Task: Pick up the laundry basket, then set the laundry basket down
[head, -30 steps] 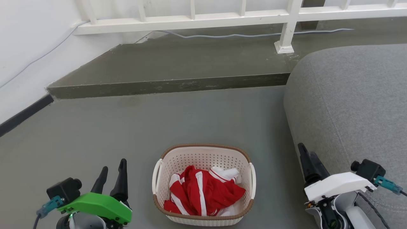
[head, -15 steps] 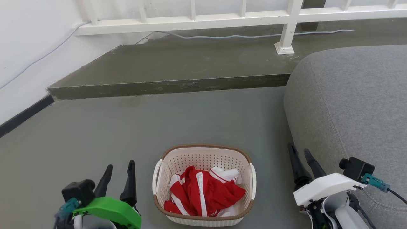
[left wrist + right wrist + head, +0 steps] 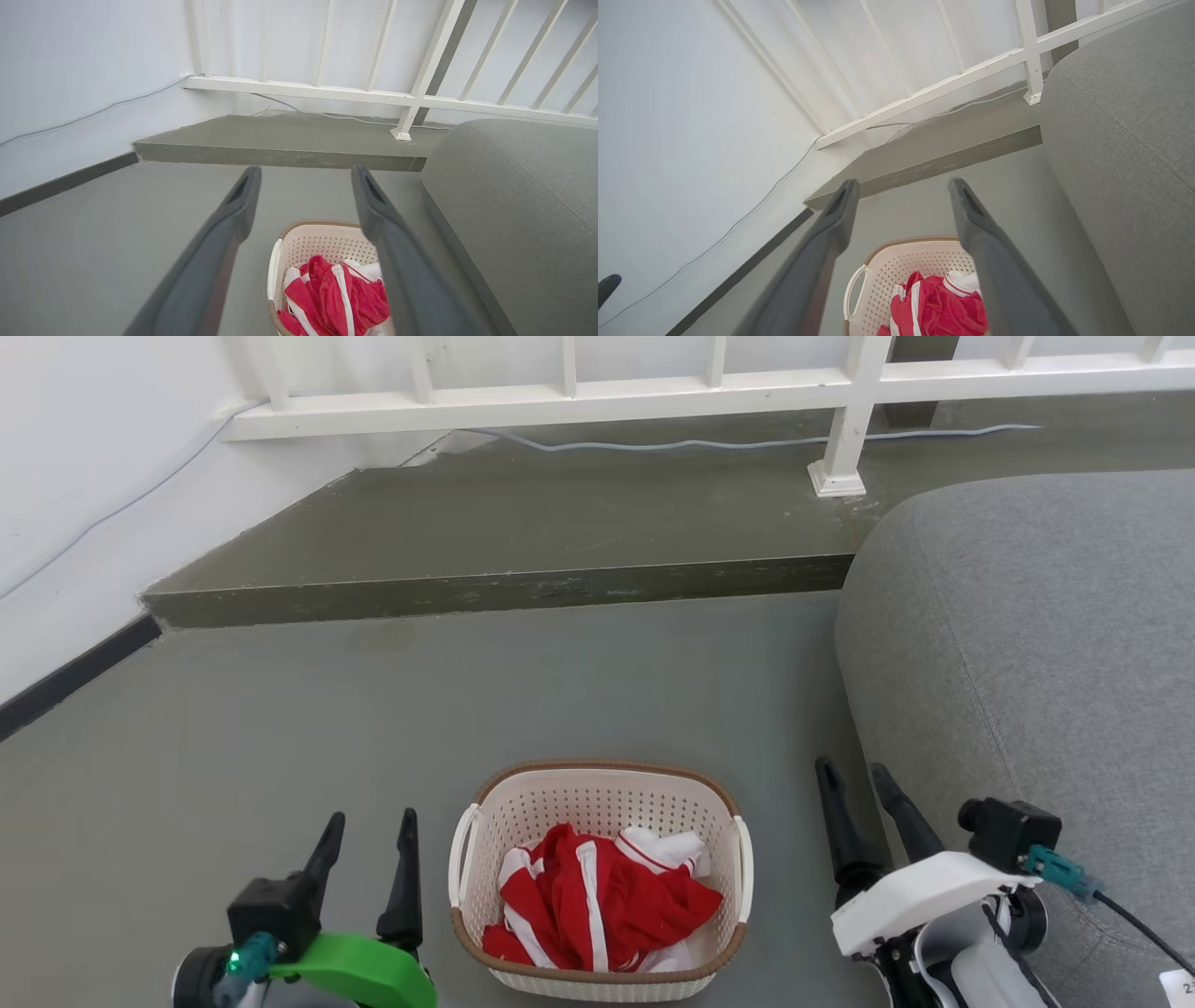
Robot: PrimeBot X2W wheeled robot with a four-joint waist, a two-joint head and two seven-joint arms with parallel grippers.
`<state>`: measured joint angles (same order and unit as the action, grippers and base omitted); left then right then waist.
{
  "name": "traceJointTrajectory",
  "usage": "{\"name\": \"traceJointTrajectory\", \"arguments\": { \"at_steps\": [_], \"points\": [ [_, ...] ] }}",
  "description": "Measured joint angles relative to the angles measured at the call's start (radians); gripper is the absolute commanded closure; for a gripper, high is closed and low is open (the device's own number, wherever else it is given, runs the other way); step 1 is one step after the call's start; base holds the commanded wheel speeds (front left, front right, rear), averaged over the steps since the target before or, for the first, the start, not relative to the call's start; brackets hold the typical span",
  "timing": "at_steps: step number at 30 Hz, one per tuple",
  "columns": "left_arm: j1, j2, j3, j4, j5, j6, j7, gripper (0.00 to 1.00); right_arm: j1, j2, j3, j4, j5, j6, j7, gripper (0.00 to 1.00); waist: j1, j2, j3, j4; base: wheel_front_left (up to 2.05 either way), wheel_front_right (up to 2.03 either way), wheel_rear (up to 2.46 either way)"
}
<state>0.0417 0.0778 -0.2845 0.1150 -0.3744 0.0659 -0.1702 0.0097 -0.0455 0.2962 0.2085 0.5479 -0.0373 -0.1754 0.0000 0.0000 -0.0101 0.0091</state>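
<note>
The left gripper needs to keep the laundry basket level because loose clothes (image 3: 611, 898) are heaped inside, so next it needs to grab the basket by its white handle facing the wall (image 3: 460, 855).
The laundry basket (image 3: 597, 803) stands on the grey floor, cream-white and perforated with a brown rim and white side handles, holding red-and-white clothes (image 3: 597, 896). My left gripper (image 3: 370, 821) is open just left of the basket's left handle, not touching it. On the other side, a little off the right handle, my right gripper (image 3: 851, 770) is open too. The basket (image 3: 306, 238) shows low between the fingers in the left wrist view, and the basket (image 3: 896, 266) appears likewise in the right wrist view. Both grippers, left (image 3: 306, 175) and right (image 3: 903, 186), hold nothing.
A grey sofa (image 3: 1036, 635) rises close on the right, right beside my right arm. A raised concrete step (image 3: 504, 583) crosses ahead, with a white railing (image 3: 845, 429) and a cable on it. A white wall (image 3: 84, 476) closes the left.
Both grippers have moved inward toward the basket's sides, the left rightward and the right leftward away from the sofa. The basket has not moved.
</note>
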Motion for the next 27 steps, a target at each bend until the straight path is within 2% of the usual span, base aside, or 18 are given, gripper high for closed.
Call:
{"name": "traceJointTrajectory", "arguments": {
  "at_steps": [27],
  "points": [
    [0.042,-0.002,-0.029,-0.066,0.268,0.051,-0.079,0.00,0.019,-0.004,0.079,-0.040,-0.293,-0.035,-0.075,0.00,0.0000,0.0000,0.002,0.003,0.00,0.00,0.00]
  ]
}}
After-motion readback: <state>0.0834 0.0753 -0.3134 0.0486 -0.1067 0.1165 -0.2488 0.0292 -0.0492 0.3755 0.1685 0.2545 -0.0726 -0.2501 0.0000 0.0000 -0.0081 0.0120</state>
